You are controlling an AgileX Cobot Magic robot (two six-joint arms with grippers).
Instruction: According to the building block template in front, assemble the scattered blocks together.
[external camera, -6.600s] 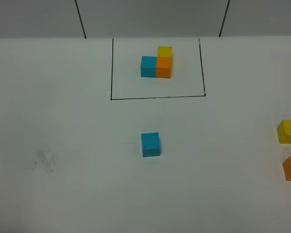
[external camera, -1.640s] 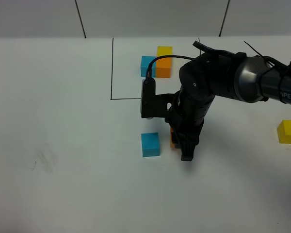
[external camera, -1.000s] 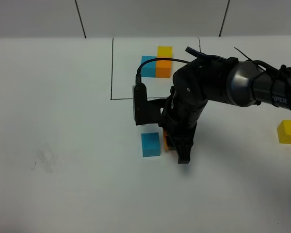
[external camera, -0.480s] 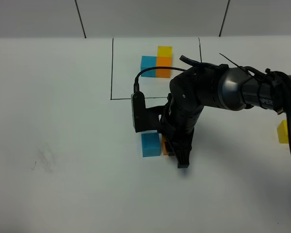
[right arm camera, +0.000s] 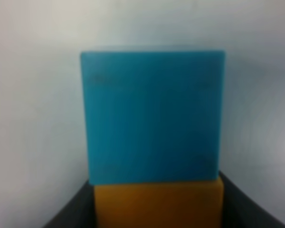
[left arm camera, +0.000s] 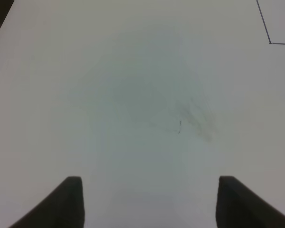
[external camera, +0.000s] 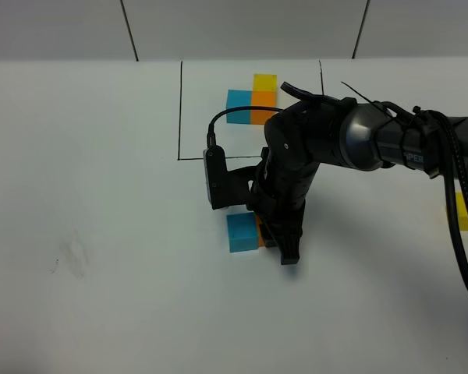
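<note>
My right gripper releases it now, since the orange cube (right arm camera: 159, 204) sits flush against the blue cube on the tabletop and would stay there.
The building block template (external camera: 253, 100), a cluster of blue, orange and yellow cubes, sits inside a black drawn rectangle (external camera: 179, 117) at the back. The loose blue cube (external camera: 239, 233) lies in front of it. My right gripper (external camera: 274, 240) is shut on the loose orange cube (external camera: 259, 234), low at the table, and the cube touches the blue cube's right side. The right wrist view shows the orange cube (right arm camera: 159, 204) flush against the blue cube (right arm camera: 152, 114). The loose yellow cube (external camera: 462, 212) lies at the far right, partly behind a cable. My left gripper (left arm camera: 149, 204) is open and empty over bare table.
The right arm and its black cable (external camera: 462, 249) cover the middle right of the table. A faint smudge (external camera: 70, 259) marks the left side and also shows in the left wrist view (left arm camera: 180, 126). A corner of the drawn rectangle (left arm camera: 269, 42) shows there too.
My right gripper has carried the orange cube from the right edge leftward and brought it against the blue cube's right side. The blue cube has not moved.
</note>
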